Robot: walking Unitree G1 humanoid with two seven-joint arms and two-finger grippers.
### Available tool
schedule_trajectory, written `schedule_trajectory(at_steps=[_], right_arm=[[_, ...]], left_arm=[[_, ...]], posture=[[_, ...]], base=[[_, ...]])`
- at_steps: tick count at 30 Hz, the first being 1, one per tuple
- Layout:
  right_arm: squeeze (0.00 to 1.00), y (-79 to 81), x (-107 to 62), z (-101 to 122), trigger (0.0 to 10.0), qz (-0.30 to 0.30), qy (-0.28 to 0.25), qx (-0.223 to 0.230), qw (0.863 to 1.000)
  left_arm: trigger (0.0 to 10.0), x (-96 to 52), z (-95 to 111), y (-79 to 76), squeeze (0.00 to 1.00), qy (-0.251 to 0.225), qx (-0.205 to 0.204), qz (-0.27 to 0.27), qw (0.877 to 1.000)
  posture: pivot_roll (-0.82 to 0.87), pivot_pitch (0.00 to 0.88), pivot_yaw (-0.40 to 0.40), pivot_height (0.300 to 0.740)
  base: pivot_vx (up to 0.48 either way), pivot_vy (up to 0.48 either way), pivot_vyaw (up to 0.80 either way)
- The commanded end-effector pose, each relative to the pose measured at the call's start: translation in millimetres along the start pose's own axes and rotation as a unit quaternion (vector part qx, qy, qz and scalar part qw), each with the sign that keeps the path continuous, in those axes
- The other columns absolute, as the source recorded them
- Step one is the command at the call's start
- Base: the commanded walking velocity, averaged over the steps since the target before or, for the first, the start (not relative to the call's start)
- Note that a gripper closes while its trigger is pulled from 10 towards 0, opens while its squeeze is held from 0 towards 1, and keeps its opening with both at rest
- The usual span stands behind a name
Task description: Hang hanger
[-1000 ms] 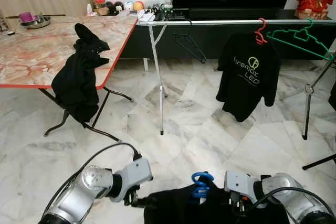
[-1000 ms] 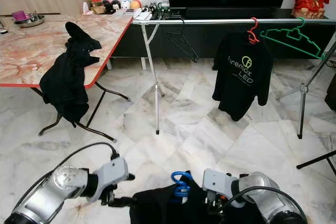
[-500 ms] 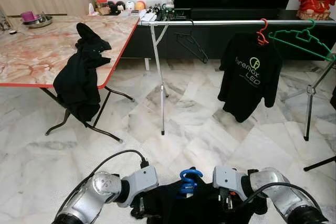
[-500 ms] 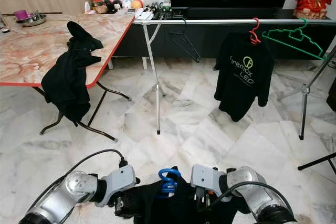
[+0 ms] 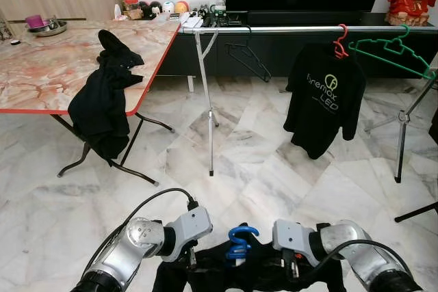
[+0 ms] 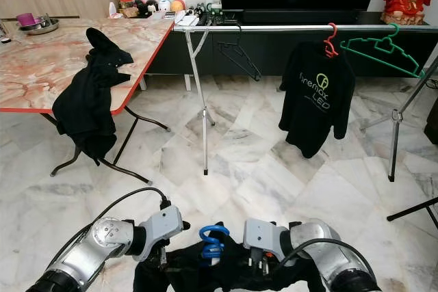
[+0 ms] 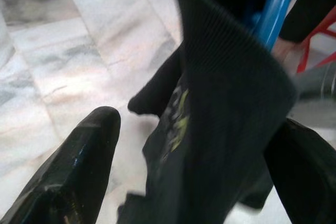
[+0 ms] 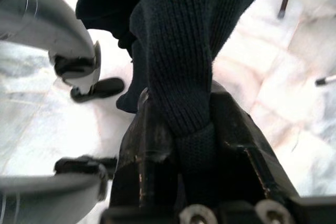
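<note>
The shirt's ribbed collar (image 7: 231, 93) stands up in a fold while the rest hangs slack (image 7: 163, 177). My left gripper should grab that collar next.
A black shirt (image 5: 263, 275) on a blue hanger (image 5: 239, 240) hangs low in front of me between both grippers. My right gripper (image 8: 181, 108) is shut on the shirt's ribbed black collar, just right of the blue hook. My left gripper (image 7: 205, 135) stands open with a fold of the shirt between its fingers, and floor shows between one finger (image 7: 84, 150) and the cloth. Across the room, the clothes rack's silver rail (image 5: 287, 29) carries a black hanger (image 5: 248, 58), a red hanger with a black printed T-shirt (image 5: 325, 97) and a green hanger (image 5: 391, 49).
A marble-topped folding table (image 5: 41, 73) with a black garment (image 5: 102, 104) draped over its edge stands at the left. The rack's legs (image 5: 209, 114) and a stand (image 5: 402, 135) rise from the marble floor. A dark TV cabinet runs behind the rack.
Both arms have drawn closer together around the blue hanger. The shirt has bunched up between them, and the hanger hook has shifted a little to the left.
</note>
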State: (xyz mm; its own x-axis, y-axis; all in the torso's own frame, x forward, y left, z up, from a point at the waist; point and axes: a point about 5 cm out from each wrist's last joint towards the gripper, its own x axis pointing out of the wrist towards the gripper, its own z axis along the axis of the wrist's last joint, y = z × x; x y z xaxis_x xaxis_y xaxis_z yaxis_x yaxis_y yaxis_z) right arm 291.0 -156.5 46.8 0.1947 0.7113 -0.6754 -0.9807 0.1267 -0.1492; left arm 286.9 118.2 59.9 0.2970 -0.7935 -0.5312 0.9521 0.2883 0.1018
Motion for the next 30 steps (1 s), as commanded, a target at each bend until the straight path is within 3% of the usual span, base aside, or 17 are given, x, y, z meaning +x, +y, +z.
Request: schedule_trajectory(at_steps=[1,4,5,9,10,12,13,14,15,16,30], right_arm=[[0.0,-7.9,-1.8,10.6,0.0,-0.014,-0.026,-0.012,0.999],[0.0,-7.7,0.0,13.1,0.0,-0.009,-0.031,-0.017,0.999],[0.0,-7.7,0.7,14.4,0.0,-0.006,-0.034,-0.019,0.999],[0.0,-8.9,1.4,17.1,0.0,-0.006,-0.042,-0.018,0.999],[0.0,-9.3,1.8,17.3,0.0,-0.007,-0.043,-0.017,0.999],[0.0,-9.5,2.3,17.4,0.0,-0.008,-0.044,-0.016,0.999],[0.0,-9.6,2.6,17.5,0.0,-0.008,-0.045,-0.015,0.999],[0.0,-9.5,2.7,17.6,0.0,-0.008,-0.045,-0.015,0.999],[0.0,-9.6,3.3,17.7,0.0,-0.009,-0.046,-0.014,0.999],[0.0,-9.6,3.4,17.8,0.0,-0.009,-0.047,-0.014,0.999],[0.0,-11.2,5.8,20.3,0.0,-0.016,-0.053,-0.012,0.998]], left_arm=[[8.6,-1.3,-5.0,-0.3,0.0,-0.002,-0.022,-0.003,1.0],[8.0,-0.2,-5.7,-0.1,0.0,-0.003,-0.027,-0.002,1.0],[7.1,0.7,-5.9,-0.2,0.0,-0.003,-0.028,-0.002,1.0],[6.1,3.0,-5.6,-1.3,0.0,-0.005,-0.031,-0.006,0.999],[4.9,3.7,-5.2,-1.5,0.0,-0.006,-0.033,-0.006,0.999],[4.7,4.5,-5.0,-1.6,0.0,-0.007,-0.034,-0.006,0.999],[3.8,5.1,-5.0,-1.3,0.0,-0.007,-0.035,-0.005,0.999],[3.8,5.3,-5.0,-1.2,0.0,-0.008,-0.035,-0.004,0.999],[1.4,5.9,-4.9,-0.9,0.0,-0.008,-0.036,-0.003,0.999],[0.0,6.2,-4.8,-0.7,0.0,-0.009,-0.037,-0.003,0.999],[0.0,10.2,-4.4,-0.4,0.0,-0.016,-0.046,0.0,0.999]], posture=[[0.03,0.062,-0.006,0.74],[0.03,0.063,-0.008,0.74],[0.03,0.063,-0.009,0.74],[0.03,0.063,-0.01,0.74],[0.03,0.063,-0.01,0.74],[0.03,0.064,-0.01,0.74],[0.03,0.064,-0.009,0.74],[0.03,0.064,-0.009,0.74],[0.03,0.065,-0.01,0.74],[0.03,0.064,-0.01,0.74],[0.03,0.067,-0.012,0.74]], base=[[0.0,0.0,0.0],[0.0,0.0,0.0],[0.0,0.0,0.0],[0.0,0.0,0.0],[0.0,0.0,0.0],[0.0,0.0,0.0],[0.0,0.0,0.0],[0.0,0.0,0.0],[0.0,0.0,0.0],[0.0,0.0,0.0],[0.0,0.0,0.0]])
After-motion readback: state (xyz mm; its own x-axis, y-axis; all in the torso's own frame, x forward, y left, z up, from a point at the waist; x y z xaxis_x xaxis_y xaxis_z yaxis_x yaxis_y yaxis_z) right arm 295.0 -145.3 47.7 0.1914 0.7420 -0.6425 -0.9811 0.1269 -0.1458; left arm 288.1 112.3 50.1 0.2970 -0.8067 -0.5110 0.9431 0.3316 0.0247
